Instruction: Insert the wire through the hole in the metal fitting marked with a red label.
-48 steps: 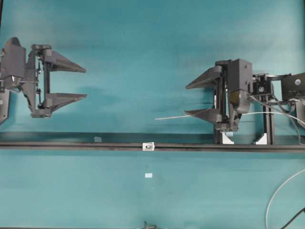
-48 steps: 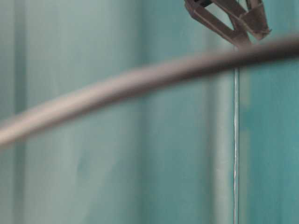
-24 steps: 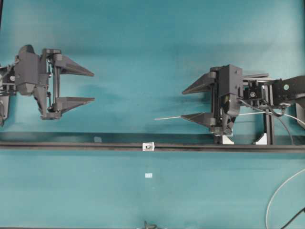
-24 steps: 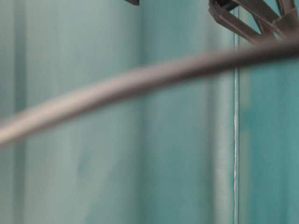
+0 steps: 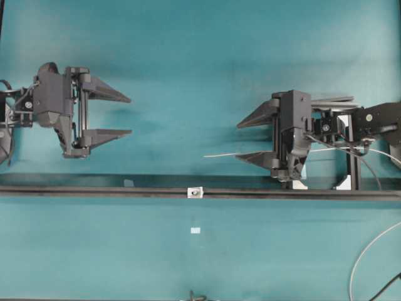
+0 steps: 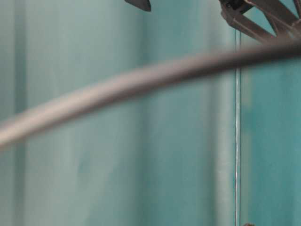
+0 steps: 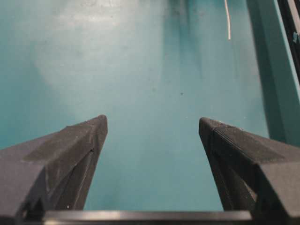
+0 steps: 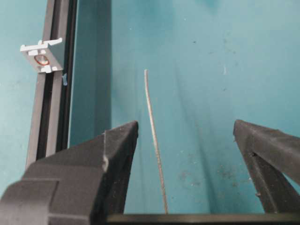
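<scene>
The wire's tip has to stay free to enter the fitting's red-ringed hole (image 5: 195,193), so my right gripper will next grab the part of the wire behind that tip (image 5: 233,153).
The wire (image 5: 219,154) is a thin silvery line running rightward from the middle of the table. My right gripper (image 5: 237,141) is open and straddles it. In the right wrist view the wire (image 8: 152,126) passes between the fingers close to the left finger (image 8: 117,154), untouched. The metal fitting (image 5: 195,192) sits on the black rail (image 5: 94,190), below and left of the wire's free end. Its hole (image 8: 42,59) shows a red ring in the white fitting (image 8: 48,46). My left gripper (image 5: 130,115) hangs open and empty at far left; the left wrist view shows it (image 7: 153,122) over bare mat.
Two white brackets (image 5: 299,183) stand on the rail under the right arm. A small white chip (image 5: 195,231) lies in front of the rail. A pale cable (image 5: 366,251) curves at the lower right. A thick blurred cable (image 6: 141,77) crosses the table-level view.
My left gripper has moved right toward the middle. My right gripper has slid a little left along the wire. Both have stayed open.
</scene>
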Robot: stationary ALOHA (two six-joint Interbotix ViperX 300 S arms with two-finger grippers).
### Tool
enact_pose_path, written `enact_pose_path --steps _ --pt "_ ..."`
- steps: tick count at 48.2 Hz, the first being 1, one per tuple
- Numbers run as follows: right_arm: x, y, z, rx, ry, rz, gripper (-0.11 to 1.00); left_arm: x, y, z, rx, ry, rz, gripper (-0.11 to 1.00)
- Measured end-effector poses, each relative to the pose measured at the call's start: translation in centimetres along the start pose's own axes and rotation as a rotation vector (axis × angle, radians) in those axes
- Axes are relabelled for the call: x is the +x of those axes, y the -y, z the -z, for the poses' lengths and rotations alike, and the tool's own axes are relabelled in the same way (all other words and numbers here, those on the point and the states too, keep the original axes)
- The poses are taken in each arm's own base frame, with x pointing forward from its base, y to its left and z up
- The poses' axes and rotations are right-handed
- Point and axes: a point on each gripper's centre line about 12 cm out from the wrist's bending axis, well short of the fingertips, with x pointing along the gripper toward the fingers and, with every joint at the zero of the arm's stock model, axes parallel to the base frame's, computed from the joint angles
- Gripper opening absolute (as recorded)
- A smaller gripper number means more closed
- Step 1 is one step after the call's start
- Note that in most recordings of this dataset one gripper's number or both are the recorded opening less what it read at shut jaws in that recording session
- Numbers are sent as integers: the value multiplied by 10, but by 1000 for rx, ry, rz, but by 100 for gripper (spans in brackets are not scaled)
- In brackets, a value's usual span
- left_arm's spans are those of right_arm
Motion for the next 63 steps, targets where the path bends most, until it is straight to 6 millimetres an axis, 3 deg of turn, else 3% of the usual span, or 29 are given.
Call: enact_pose_path --steps 21,44,63 --pt "5 1 10 18 -34 6 90 0 0 1 1 -3 1 88" --pt "7 2 12 19 -42 9 68 1 0 1 0 -5 0 88" --pt "11 2 13 18 -47 10 67 1 0 1 0 -5 0 87"
